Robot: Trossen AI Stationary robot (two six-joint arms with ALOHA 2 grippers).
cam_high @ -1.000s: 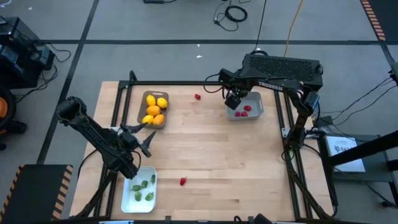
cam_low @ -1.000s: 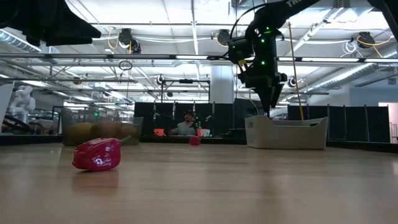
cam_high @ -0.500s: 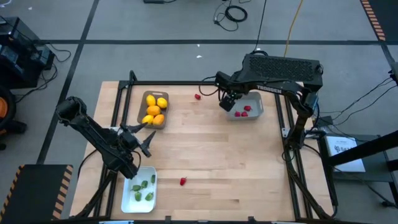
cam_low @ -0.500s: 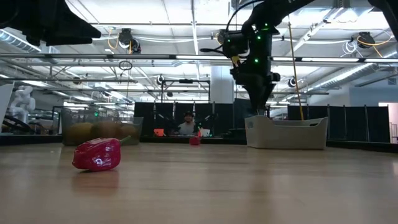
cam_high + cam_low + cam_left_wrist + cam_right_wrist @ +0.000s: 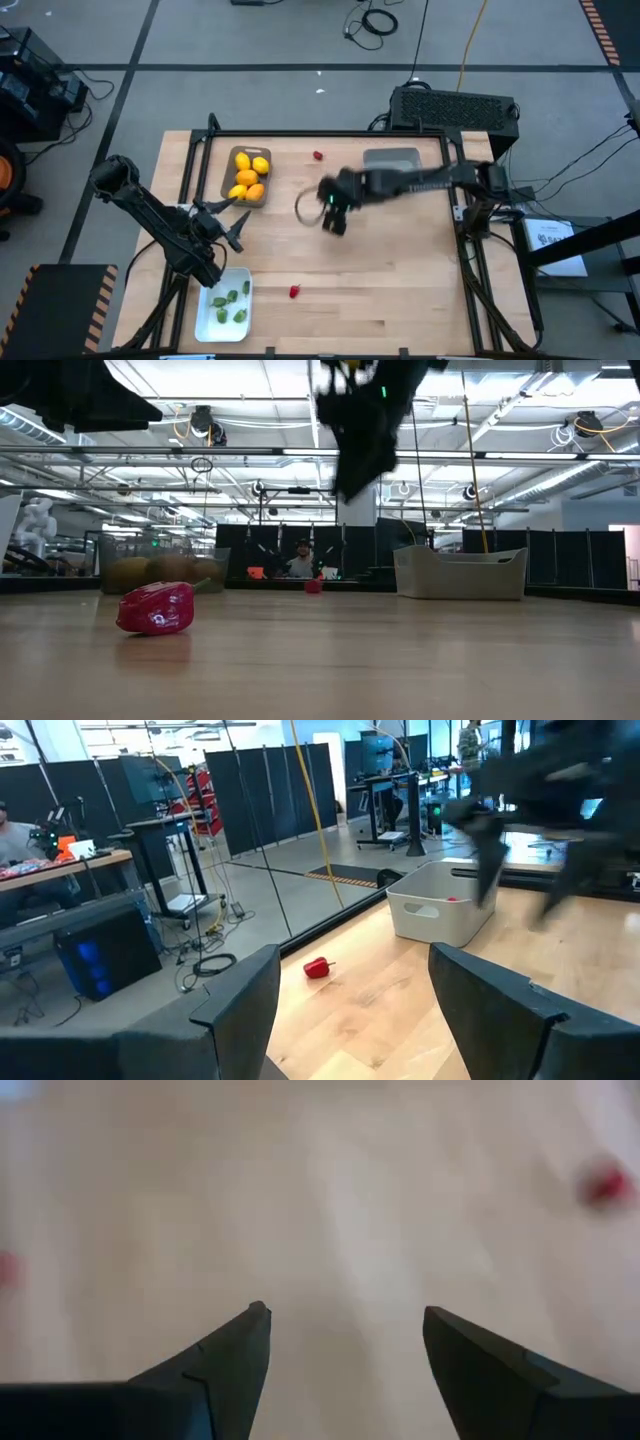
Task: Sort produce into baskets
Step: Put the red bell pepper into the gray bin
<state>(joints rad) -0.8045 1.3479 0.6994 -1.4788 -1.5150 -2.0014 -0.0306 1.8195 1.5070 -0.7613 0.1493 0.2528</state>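
Note:
My right gripper is to sort the red bell pepper beside the white basket into the grey-blue basket [image 5: 392, 160], so it should grab that pepper by its sides next.
My right gripper [image 5: 330, 212] hangs open and blurred over the middle of the table, with nothing between its fingers [image 5: 345, 1320]. My left gripper [image 5: 243, 229] waits open at the table's left, between the brown-grey basket [image 5: 229, 170] of yellow and orange fruits [image 5: 248, 177] and the white basket [image 5: 203, 318] of green pieces [image 5: 232, 298]. The grey-blue basket [image 5: 392, 160] stands at the far right. One red bell pepper lies near the far edge, another red bell pepper near the front.
The right arm [image 5: 420, 183] stretches from the table's right edge across the front of the grey-blue basket. Bare wood lies in the table's middle and near right. Black frame rails [image 5: 190, 170] run along the left and right edges.
My right gripper has swung fast from above the grey-blue basket toward the table's left and near edges, out over the middle of the table. It stays open with nothing in it. The produce and baskets have not moved.

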